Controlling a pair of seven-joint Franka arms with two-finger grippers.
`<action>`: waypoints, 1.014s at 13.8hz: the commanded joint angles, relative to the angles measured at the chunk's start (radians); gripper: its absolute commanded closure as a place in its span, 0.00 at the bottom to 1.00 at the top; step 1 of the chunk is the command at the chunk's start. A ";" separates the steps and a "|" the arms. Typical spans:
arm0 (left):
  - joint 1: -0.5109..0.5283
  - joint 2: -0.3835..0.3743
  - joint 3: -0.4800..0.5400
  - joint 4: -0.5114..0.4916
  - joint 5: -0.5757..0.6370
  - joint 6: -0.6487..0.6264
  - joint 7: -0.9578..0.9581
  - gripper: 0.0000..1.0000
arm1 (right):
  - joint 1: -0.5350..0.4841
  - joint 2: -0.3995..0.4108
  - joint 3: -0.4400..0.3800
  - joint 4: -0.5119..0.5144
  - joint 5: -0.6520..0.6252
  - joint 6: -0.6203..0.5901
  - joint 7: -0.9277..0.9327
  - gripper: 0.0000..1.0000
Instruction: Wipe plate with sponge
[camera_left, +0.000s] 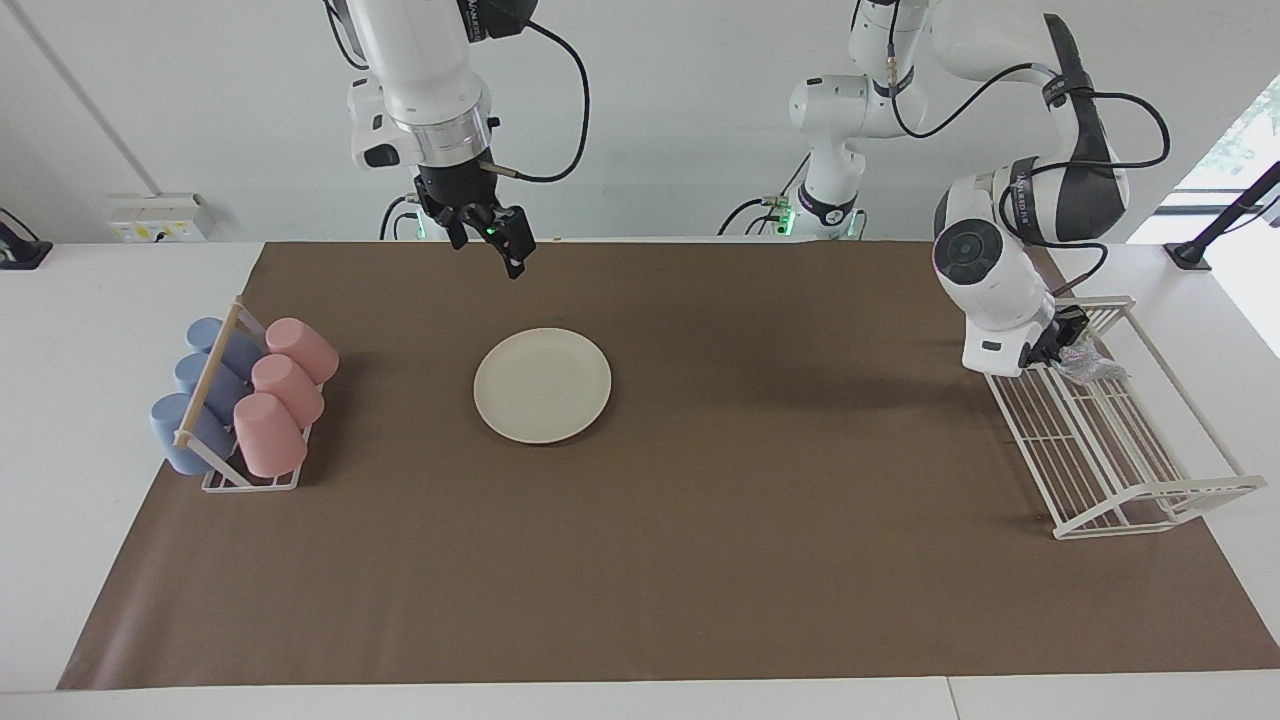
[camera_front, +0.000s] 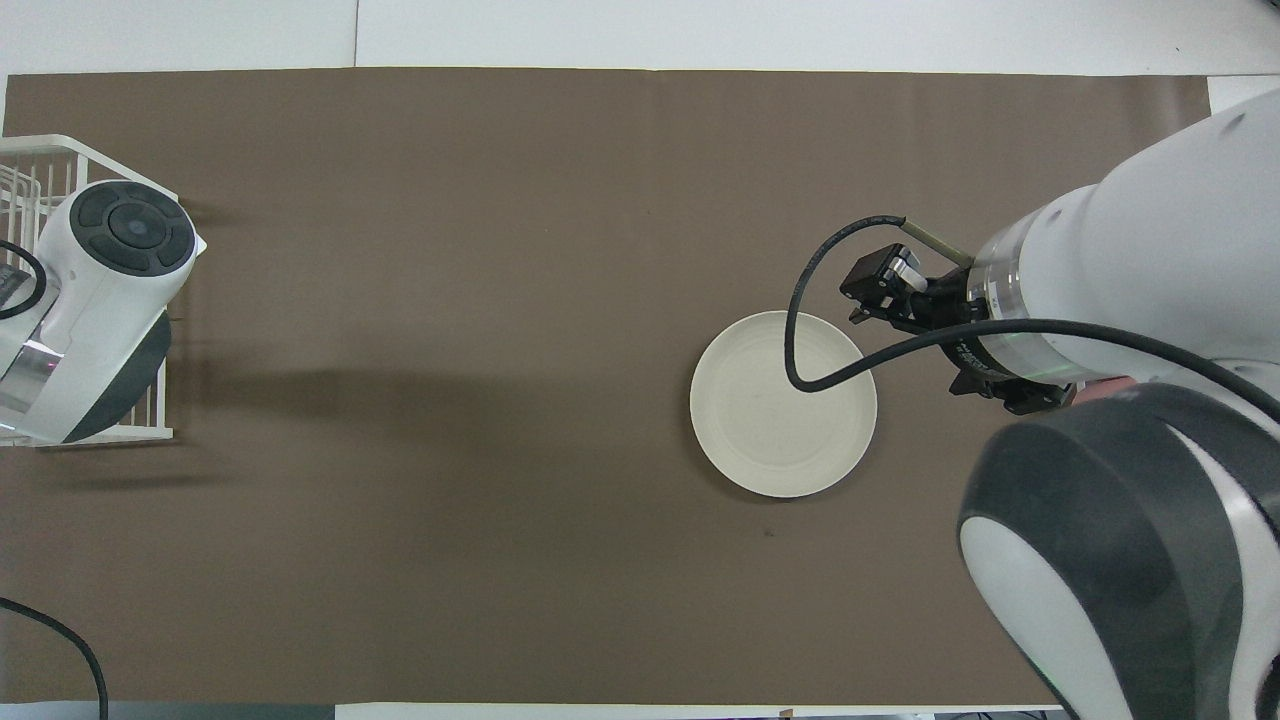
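Observation:
The mesh side of the silvery sponge should stay free to wipe the plate (camera_front: 774, 420), so I will grab the sponge by its edge with my right gripper next.
The cream-white plate (camera_left: 542, 385) lies flat on the brown mat; it also shows in the overhead view (camera_front: 783, 403). The silvery sponge (camera_left: 1093, 366) is a wrinkly wad in the white wire rack (camera_left: 1120, 470), at the rack's end nearer the robots. My left gripper (camera_left: 1064, 342) is down at that end of the rack with its tip against the sponge; the hand hides its fingers. In the overhead view the left arm (camera_front: 95, 300) covers the sponge. My right gripper (camera_left: 490, 250) is open and empty, raised over the mat by the plate's rim; it also shows in the overhead view (camera_front: 880, 285).
A rack of blue and pink cups (camera_left: 245, 400) stands at the right arm's end of the mat. The wire rack (camera_front: 60, 160) stands at the left arm's end. The brown mat (camera_left: 760, 520) covers most of the table.

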 joint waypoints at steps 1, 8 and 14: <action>-0.002 -0.004 -0.008 0.055 0.004 -0.056 0.020 1.00 | -0.013 -0.055 0.002 -0.085 0.005 0.022 0.010 0.00; 0.060 -0.030 0.011 0.426 -0.738 -0.401 0.155 1.00 | -0.012 -0.055 0.003 -0.087 0.009 0.019 0.098 0.00; 0.215 -0.098 0.009 0.367 -1.348 -0.470 0.168 1.00 | -0.028 -0.031 -0.005 -0.018 0.141 -0.041 0.262 0.00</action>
